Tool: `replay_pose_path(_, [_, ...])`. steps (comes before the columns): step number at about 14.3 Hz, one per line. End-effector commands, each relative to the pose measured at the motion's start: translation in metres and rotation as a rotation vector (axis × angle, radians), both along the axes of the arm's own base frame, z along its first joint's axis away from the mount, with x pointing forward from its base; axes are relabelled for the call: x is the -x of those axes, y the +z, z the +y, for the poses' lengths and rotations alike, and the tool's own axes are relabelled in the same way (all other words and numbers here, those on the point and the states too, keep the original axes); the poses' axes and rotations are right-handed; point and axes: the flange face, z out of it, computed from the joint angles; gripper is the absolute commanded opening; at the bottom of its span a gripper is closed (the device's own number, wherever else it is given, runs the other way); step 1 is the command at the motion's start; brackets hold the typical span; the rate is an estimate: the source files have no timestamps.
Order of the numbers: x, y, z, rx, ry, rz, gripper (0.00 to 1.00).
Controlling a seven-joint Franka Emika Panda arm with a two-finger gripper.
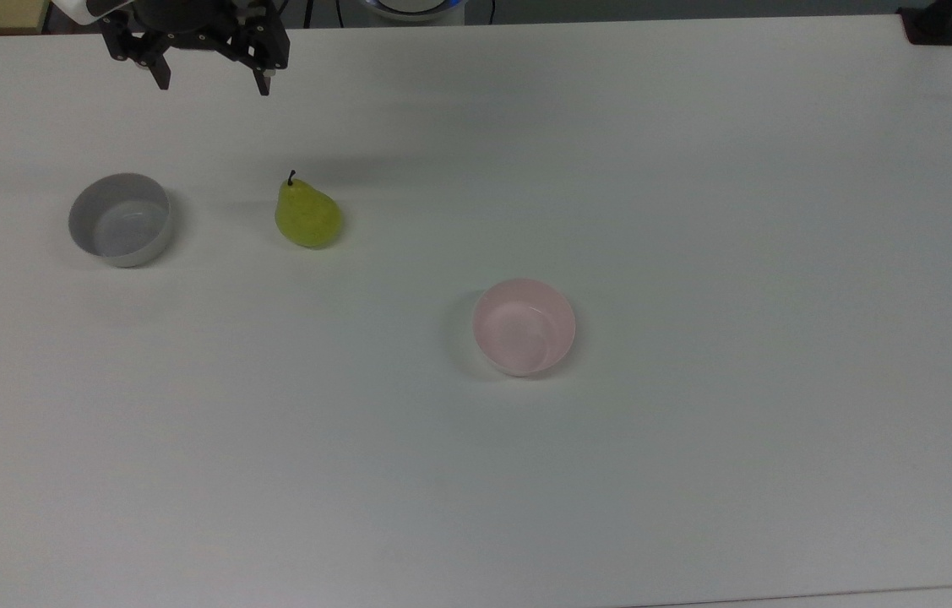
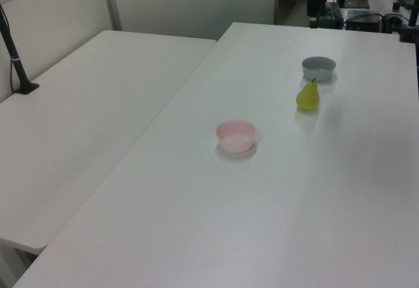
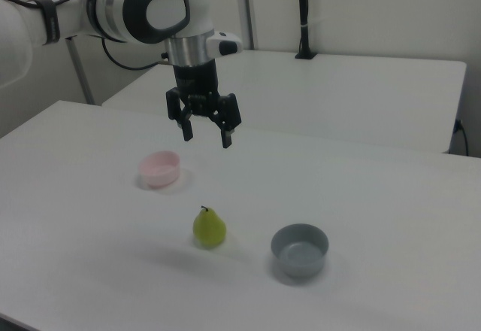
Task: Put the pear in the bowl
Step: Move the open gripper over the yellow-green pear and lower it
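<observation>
The pear needs to go in the pink bowl [image 2: 236, 135]. My gripper will grab the yellow-green pear's rounded body [image 2: 308, 100] next.
A yellow-green pear [image 1: 307, 215] [image 2: 308, 97] [image 3: 209, 228] stands upright on the white table, its dark stem up. The pale pink bowl [image 1: 524, 327] [image 2: 236, 135] [image 3: 160, 168] sits empty, to the lower right of the pear in the top view. My gripper [image 1: 213, 81] [image 3: 207, 135] hangs open in the air, nothing between its black fingers. In the top view it is above and left of the pear, near the table's far edge. In the right view it hovers well above the table, higher up than the pink bowl and the pear.
A grey bowl [image 1: 120, 219] [image 2: 319, 67] [image 3: 300, 248] stands empty to the left of the pear in the top view. A second white table [image 2: 91, 105] adjoins on the left view's left. A black post base [image 1: 930, 25] sits at the top view's upper right corner.
</observation>
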Motion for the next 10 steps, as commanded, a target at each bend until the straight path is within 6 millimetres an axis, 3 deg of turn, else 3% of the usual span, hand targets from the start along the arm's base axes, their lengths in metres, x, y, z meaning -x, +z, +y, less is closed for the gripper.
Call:
replay_pose_path(1, [0.004,-0.018,0.014,-0.027,0.039,0.043,1.0])
replay_pose_path(6, [0.001,-0.106,0.06,-0.007,0.145,0.075,1.0])
replay_pose_path(10, [-0.003,-0.133,0.063,-0.002,0.153,0.065,1.0])
